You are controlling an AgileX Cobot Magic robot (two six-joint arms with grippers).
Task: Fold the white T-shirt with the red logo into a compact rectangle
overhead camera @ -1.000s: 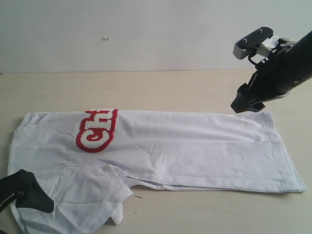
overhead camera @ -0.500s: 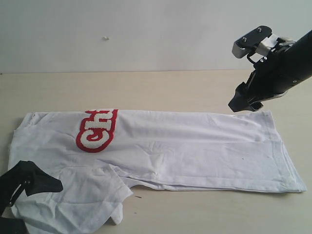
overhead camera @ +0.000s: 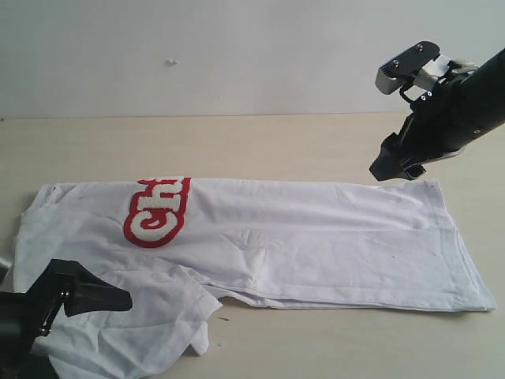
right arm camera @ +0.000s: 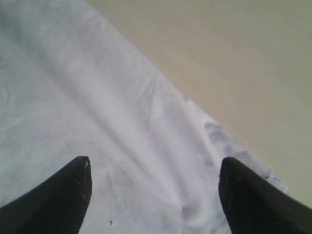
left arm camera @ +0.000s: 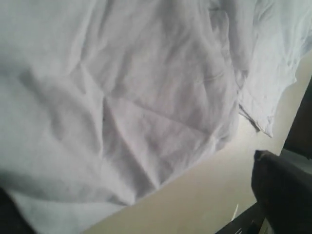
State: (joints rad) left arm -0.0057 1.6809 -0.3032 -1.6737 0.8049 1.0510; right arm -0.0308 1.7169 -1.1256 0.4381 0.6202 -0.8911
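Note:
I will next grab the white T-shirt by its sleeve's edge (overhead camera: 148, 371) with my left gripper. Then my left gripper will fold the crumpled sleeve toward the red logo (overhead camera: 155, 212).
The white T-shirt (overhead camera: 316, 237) lies flat on the table, folded lengthwise into a long band. Only the first letters of the red logo (overhead camera: 155, 212) show, on its left part. My left gripper (overhead camera: 95, 298) is at the near left, on the crumpled sleeve (overhead camera: 158, 316). In the left wrist view wrinkled white cloth (left arm camera: 136, 97) covers most of the picture, with bare table at the lower right, and the left gripper (left arm camera: 130, 178) has its fingers (left arm camera: 282, 195) far apart, open. My right gripper (overhead camera: 394, 167) hovers over the shirt's far right corner. It stands open (right arm camera: 156, 168) above the cloth, with nothing between its fingertips (right arm camera: 78, 175).
The beige table (overhead camera: 260, 146) runs bare behind the shirt up to a white wall (overhead camera: 237, 55). A strip of table (overhead camera: 355, 339) shows in front of the shirt. The shirt's right hem (overhead camera: 473, 276) ends close to the view's right edge.
My left gripper has moved to the right and farther onto the sleeve, and the sleeve cloth has shifted a little to the right. The right gripper has barely moved.

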